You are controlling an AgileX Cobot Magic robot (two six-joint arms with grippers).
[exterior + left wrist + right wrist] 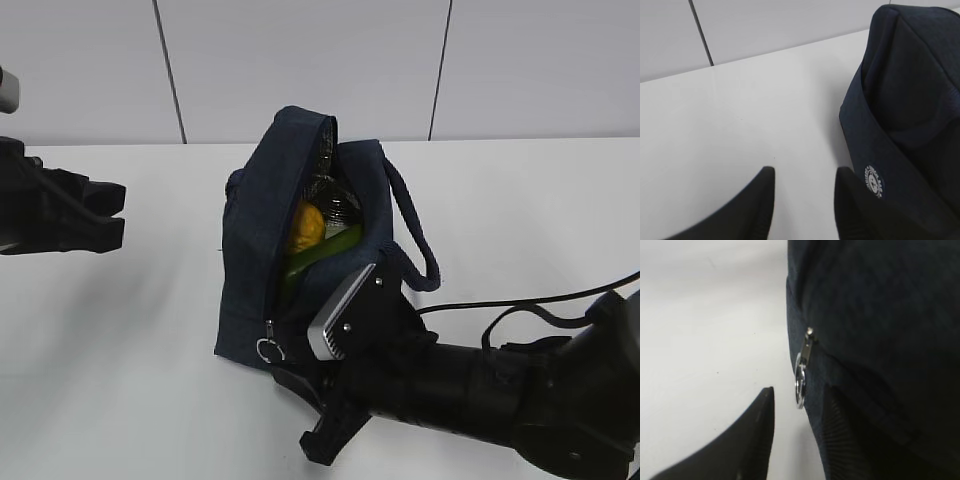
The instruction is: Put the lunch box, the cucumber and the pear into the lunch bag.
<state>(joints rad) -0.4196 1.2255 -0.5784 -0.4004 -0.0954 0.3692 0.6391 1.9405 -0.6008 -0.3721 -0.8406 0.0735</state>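
The top end (269,328) of the metal ring pull is close against the bag's cloth, so my right gripper will next pinch the ring pull by its free-hanging loop (270,351).
The dark navy lunch bag (255,220) stands upright mid-table with its zip open. Inside show the yellow pear (305,228) and the green cucumber (325,252). A dark shiny shape (338,205) lies above them; I cannot tell if it is the lunch box. The metal ring pull (268,349) hangs at the bag's bottom front. My right gripper (297,410) is open at the bag's base. In the right wrist view the ring pull (800,386) hangs between its open fingers (762,435). My left gripper (118,213) is open and empty, left of the bag.
The bag's rope handle (418,240) loops out to the right above my right arm. In the left wrist view the bag's side with its white round logo (874,182) lies just right of my left gripper (805,170). The white table (120,330) meets a panelled wall behind.
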